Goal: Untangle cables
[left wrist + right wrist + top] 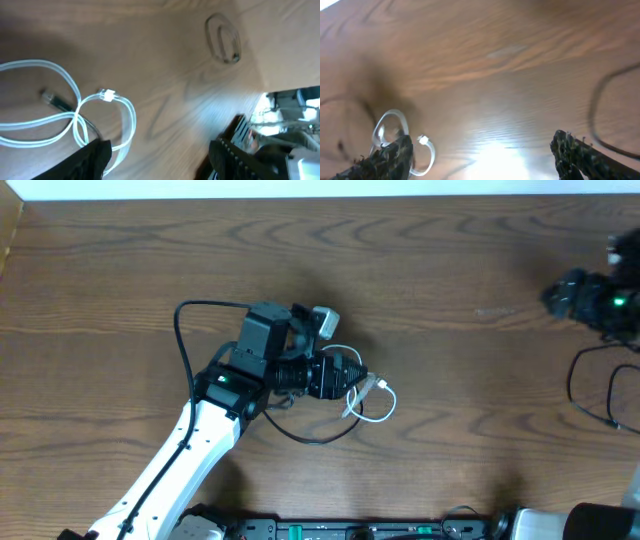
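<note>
I will reach the white cable with my right gripper to untangle it from the black cable (pixel 310 441). I will pick the white cable up by its loop strand (pixel 391 411) and leave its plug free.
The white cable (pixel 383 412) lies in loose loops at the table's middle, and the thin black cable (pixel 310 441) curves away beneath it toward the front. My left gripper (pixel 360 377) hovers over the loops' left side, open and empty. In the left wrist view the white cable (pixel 65 117) crosses itself beside its plug (pixel 106 94), and the black cable's plug (pixel 52 99) lies inside a loop. The left gripper (pixel 160 160) holds nothing between its fingers. My right gripper (pixel 556 294) is far off at the back right, also open (pixel 482 160). The white cable (pixel 384 125) shows small past its left finger.
A thick black arm wire (pixel 183 340) arcs behind the left arm. A loose black cable (pixel 590 392) loops on the table at the right edge, seen also as the dark wire (pixel 595 112) in the right wrist view. An oval knot (pixel 223 37) marks the wood.
</note>
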### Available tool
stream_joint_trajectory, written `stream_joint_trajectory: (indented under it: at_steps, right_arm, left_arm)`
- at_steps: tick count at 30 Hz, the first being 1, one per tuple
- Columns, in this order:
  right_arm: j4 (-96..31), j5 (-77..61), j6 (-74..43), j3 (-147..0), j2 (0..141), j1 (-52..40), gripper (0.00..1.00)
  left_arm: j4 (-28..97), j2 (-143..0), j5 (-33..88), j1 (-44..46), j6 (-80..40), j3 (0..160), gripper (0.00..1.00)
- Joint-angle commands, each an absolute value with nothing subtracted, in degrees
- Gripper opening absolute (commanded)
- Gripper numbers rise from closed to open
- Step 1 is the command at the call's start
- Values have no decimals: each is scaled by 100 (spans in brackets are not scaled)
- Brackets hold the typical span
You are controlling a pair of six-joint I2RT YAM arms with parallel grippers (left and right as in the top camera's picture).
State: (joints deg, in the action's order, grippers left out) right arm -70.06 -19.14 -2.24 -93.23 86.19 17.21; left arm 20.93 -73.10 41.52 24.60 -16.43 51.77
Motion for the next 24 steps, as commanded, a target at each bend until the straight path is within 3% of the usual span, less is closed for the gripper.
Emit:
stream_joint_trajectory:
  at_steps: [1,6,11,15,24]
  right_arm:
    - [-7159,-2154,12,-9102,8632,1083,84]
    - [-6899,-2163,8,-8254,8659,148,83]
    - [-6158,-2670,-54,-7251,8663,-858,78]
    - [-5207,-2757,-980,-6556,8663,-1638,78]
    - [-3076,-2377,-3253,-5395,8694,-2921,75]
  left_arm:
    - [2689,-7334,2842,2467,-1400,5159,68]
    - [3406,-7334,1046,2467,-1535,5159,68]
    - [3712,-7336,368,2434,-1815,5159,68]
    - [3924,-7334,-185,2261,-2362,5159,68]
    - [4163,-7334,-217,1925,-2543,5159,68]
